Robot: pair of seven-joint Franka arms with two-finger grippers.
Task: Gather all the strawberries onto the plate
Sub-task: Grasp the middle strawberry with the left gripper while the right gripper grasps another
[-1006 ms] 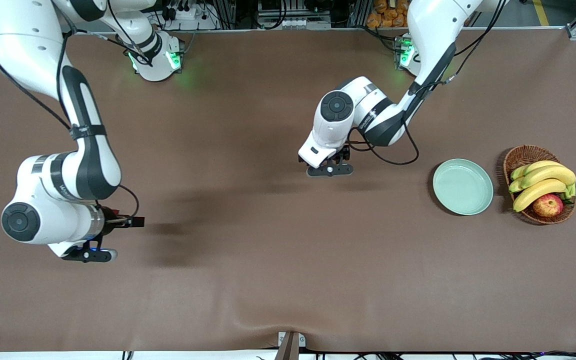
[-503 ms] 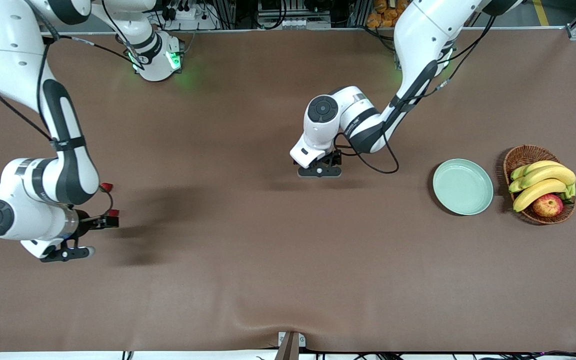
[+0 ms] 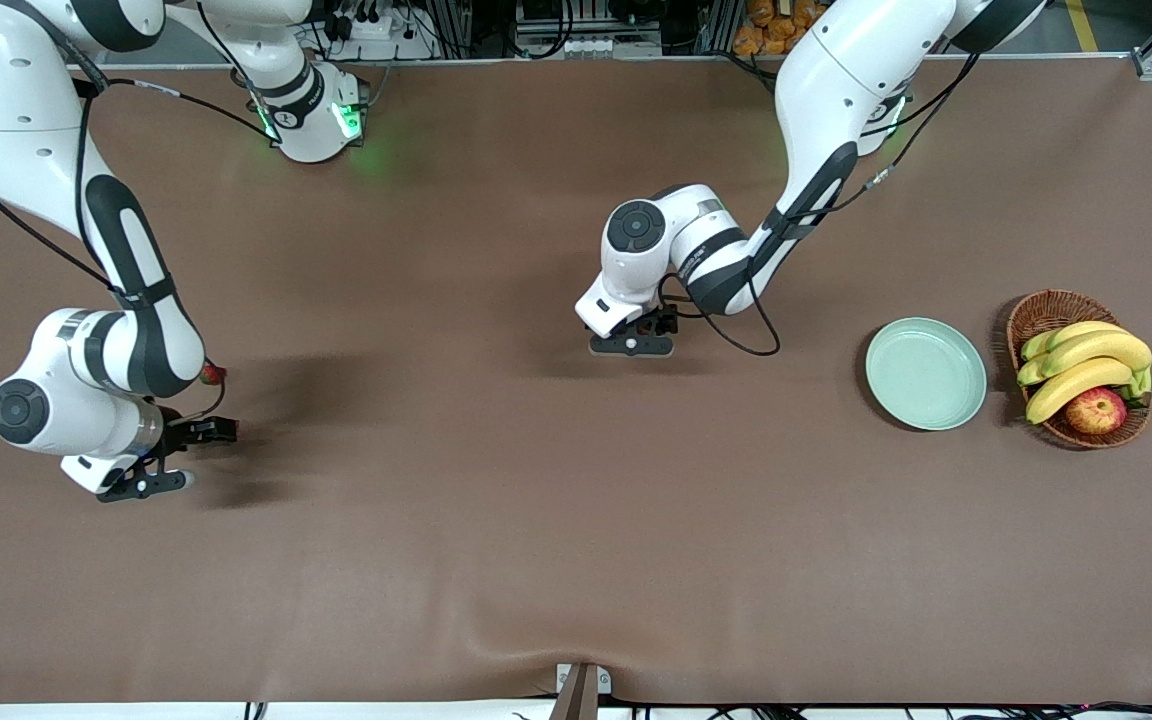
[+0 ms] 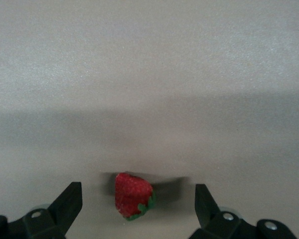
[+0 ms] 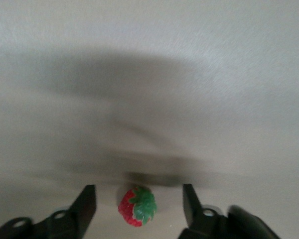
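Observation:
In the left wrist view the red strawberry (image 4: pixel 133 196) is between my left gripper's open fingers, so it is now time to close on it.
My left gripper (image 3: pixel 633 345) is low over the middle of the table. In the left wrist view it (image 4: pixel 137 196) is open, with a red strawberry (image 4: pixel 133 196) lying on the cloth between its fingers. My right gripper (image 3: pixel 141 484) is low near the right arm's end. In the right wrist view it (image 5: pixel 139 195) is open around a strawberry (image 5: pixel 138 205) with its green cap up. Both of these berries are hidden under the hands in the front view. One strawberry (image 3: pixel 213 374) shows beside the right arm's wrist. The mint-green plate (image 3: pixel 926 374) holds nothing.
A brown wicker basket (image 3: pixel 1051 300) with bananas (image 3: pixel 1086 362) and a red-yellow apple (image 3: pixel 1096 410) stands beside the plate, toward the left arm's end. A brown cloth covers the table. A small bracket (image 3: pixel 581 685) sits at the edge nearest the camera.
My right arm has swung toward its end of the table and come lower, uncovering a strawberry beside its wrist. My left gripper has shifted a little toward the right arm's end.

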